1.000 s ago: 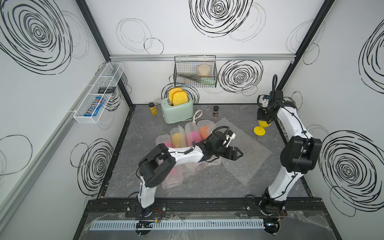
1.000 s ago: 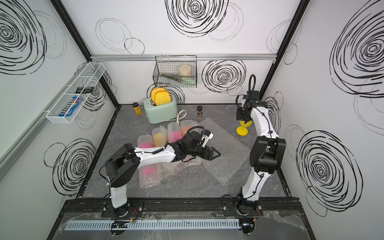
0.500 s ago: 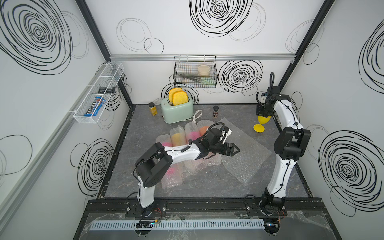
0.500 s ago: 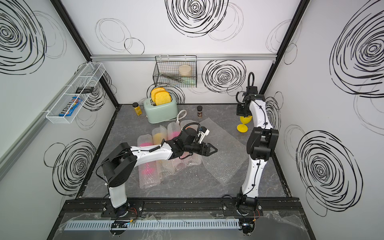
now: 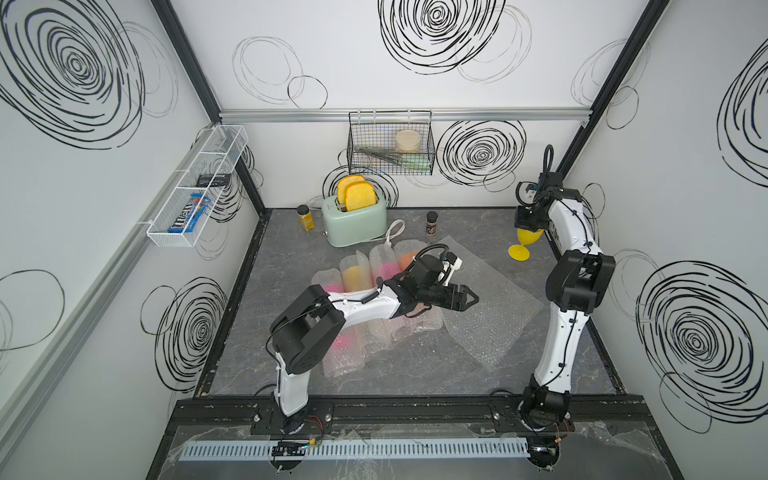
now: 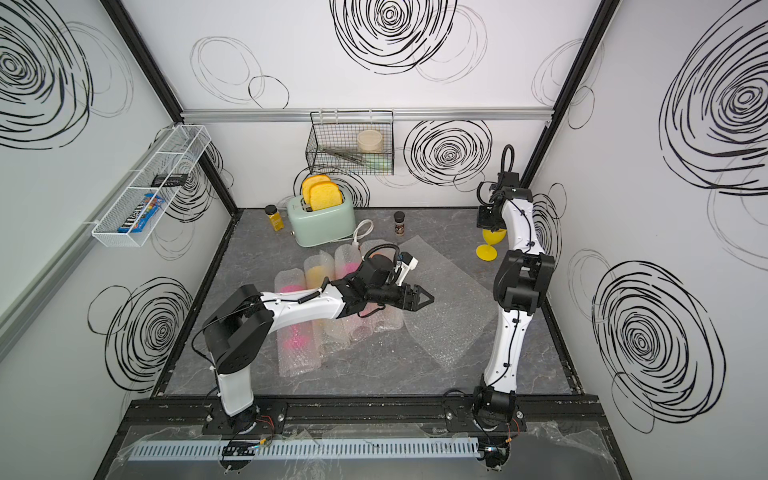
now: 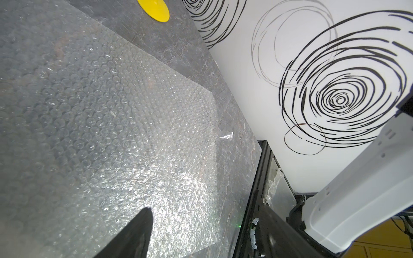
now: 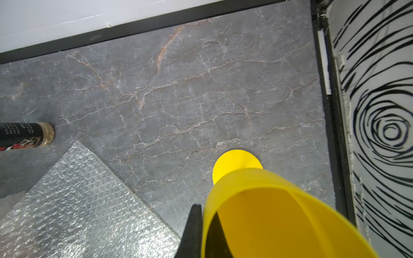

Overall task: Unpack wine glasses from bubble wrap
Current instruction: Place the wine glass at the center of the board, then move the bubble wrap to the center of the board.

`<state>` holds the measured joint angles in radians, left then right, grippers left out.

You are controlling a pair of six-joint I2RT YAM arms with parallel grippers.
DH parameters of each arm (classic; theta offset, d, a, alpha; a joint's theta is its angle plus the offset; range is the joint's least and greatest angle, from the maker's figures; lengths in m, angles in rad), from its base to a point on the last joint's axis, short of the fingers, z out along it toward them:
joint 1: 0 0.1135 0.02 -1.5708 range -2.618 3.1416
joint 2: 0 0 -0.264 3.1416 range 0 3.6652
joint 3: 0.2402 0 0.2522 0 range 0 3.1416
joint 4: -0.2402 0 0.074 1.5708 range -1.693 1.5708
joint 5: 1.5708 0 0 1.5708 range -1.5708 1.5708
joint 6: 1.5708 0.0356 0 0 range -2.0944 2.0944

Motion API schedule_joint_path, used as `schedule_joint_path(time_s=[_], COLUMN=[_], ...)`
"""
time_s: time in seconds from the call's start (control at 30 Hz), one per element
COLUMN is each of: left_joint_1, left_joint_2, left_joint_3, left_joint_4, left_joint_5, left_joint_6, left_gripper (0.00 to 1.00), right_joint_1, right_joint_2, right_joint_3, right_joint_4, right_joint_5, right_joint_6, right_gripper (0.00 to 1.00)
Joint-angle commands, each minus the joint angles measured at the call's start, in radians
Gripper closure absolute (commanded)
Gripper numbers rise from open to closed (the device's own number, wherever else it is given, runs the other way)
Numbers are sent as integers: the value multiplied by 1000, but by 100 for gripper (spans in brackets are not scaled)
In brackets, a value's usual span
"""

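Note:
My right gripper will let go of the yellow wine glass, because the glass is standing with its round foot (image 5: 518, 253) (image 8: 237, 163) flat on the tabletop.
My right gripper (image 5: 527, 226) (image 8: 204, 214) is shut on the rim of a yellow wine glass (image 5: 528, 239) (image 6: 494, 239) (image 8: 279, 212) in the far right corner, one finger outside the bowl and one inside. The glass is upright, with its round foot (image 8: 237, 163) low down, at or very near the table; I cannot tell if it touches. My left gripper (image 5: 471, 298) (image 6: 428, 298) (image 7: 204, 214) hangs open and empty over a flat bubble wrap sheet (image 5: 490, 320) (image 7: 100, 111). Several bubble wrap tubes (image 5: 353, 274) holding pink, yellow and orange glasses lie side by side under the left arm.
A mint toaster (image 5: 353, 222) with toast stands at the back, a spice jar (image 5: 306, 217) on its left and another jar (image 5: 431, 222) on its right. A wire basket (image 5: 390, 145) hangs on the back wall. The right wall is close to the held glass.
The left gripper drew back a little from the flat sheet, then held still. The right arm's elbow swung toward the back, carrying the yellow glass slightly farther into the corner.

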<state>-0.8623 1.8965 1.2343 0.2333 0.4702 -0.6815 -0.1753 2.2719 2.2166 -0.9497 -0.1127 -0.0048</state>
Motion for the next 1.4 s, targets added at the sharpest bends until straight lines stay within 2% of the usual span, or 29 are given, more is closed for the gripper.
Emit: schedule_joint_path(time_s=[0.0, 0.13, 0.5, 0.63, 0.8, 0.97, 1.17, 1.27, 1.37], left_joint_1=[6, 6, 11, 12, 21, 34, 62, 98, 148], left_joint_2=[-17, -13, -28, -38, -53, -81, -142, -197, -257], left_joint_3=[2, 2, -9, -18, -22, -7, 18, -14, -72], left_joint_4=[24, 25, 33, 36, 40, 24, -48, -49, -38], left_joint_5=[-4, 0, -4, -5, -7, -6, -37, -43, -47], left_joint_6=[-10, -11, -11, -9, 4, 20, 50, 40, 21], left_gripper=[20, 20, 20, 20, 20, 20, 20, 20, 20], right_joint_1=[2, 2, -10, -22, -35, -35, 43, 107, 186], right_joint_2=[-19, -35, -70, -116, -191, -297, -444, -540, -643], right_joint_3=[-34, -22, 24, 20, 24, 2, -127, -304, -569], right_joint_4=[-23, -36, -70, -69, -47, -19, 19, 81, 205], right_joint_5=[-32, -28, -10, 3, 8, -50, -106, -136, -127], right_joint_6=[3, 3, -5, -7, -15, -44, -45, -15, 21], right_gripper=[93, 73, 68, 61, 60, 57, 54, 53, 48])
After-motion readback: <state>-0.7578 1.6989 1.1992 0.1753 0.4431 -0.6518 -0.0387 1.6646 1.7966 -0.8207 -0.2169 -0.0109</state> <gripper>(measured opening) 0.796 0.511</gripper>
